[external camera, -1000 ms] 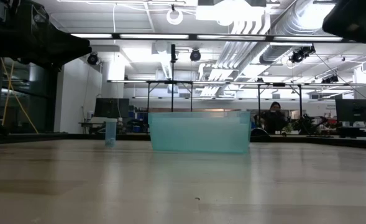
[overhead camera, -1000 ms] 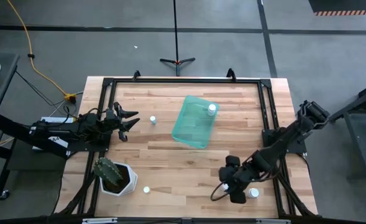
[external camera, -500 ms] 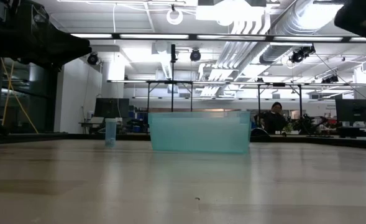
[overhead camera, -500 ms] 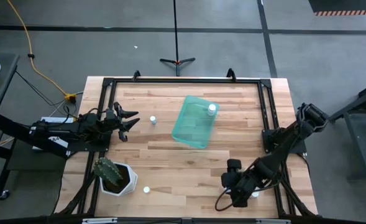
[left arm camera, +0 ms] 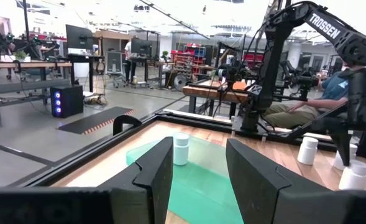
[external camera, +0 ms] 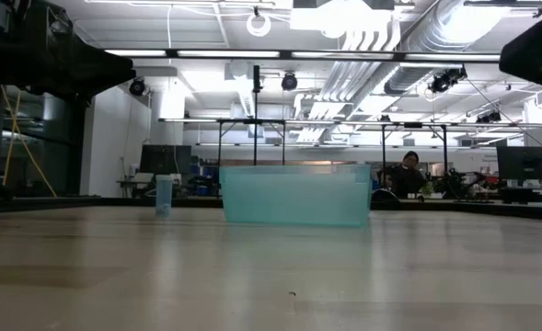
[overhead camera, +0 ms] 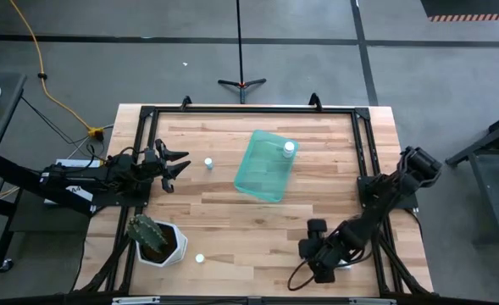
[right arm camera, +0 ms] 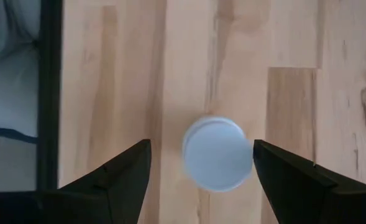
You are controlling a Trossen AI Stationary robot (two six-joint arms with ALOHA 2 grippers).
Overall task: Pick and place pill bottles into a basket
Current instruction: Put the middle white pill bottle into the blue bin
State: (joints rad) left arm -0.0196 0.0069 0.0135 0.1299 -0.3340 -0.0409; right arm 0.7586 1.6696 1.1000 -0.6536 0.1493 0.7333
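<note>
I should grab the pill bottle by its white cap (right arm camera: 217, 152) with my right gripper next. Then the bottle can go into the basket.
My right gripper (right arm camera: 201, 146) hangs open over a white pill bottle (right arm camera: 217, 152) that stands upright on the table near the front right corner. One finger is on each side of its cap, touching nothing. In the high view the hand (overhead camera: 321, 254) covers that bottle. The teal basket (overhead camera: 266, 165) lies mid-table with one bottle (overhead camera: 289, 148) standing in its far corner. Four more bottles stand on the wood, one left of the basket (overhead camera: 208, 163), one by the near edge (overhead camera: 200, 258) and two by my right arm. My left gripper (overhead camera: 184, 163) waits open at the left edge, pointing level toward the basket (left arm camera: 195, 177).
A white hexagonal pot with a cactus (overhead camera: 156, 241) stands at the front left corner. A black frame rail (overhead camera: 368, 169) runs along the table's near edge, close to my right arm, and shows beside the bottle (right arm camera: 49, 93). Bare wood lies between the basket and the near edge.
My right gripper has come down toward the bottle at the front right corner, shifted slightly toward the near edge, and rolled a little. Its fingers stay open. The bottle that showed beside the hand in the high view is now covered by it.
</note>
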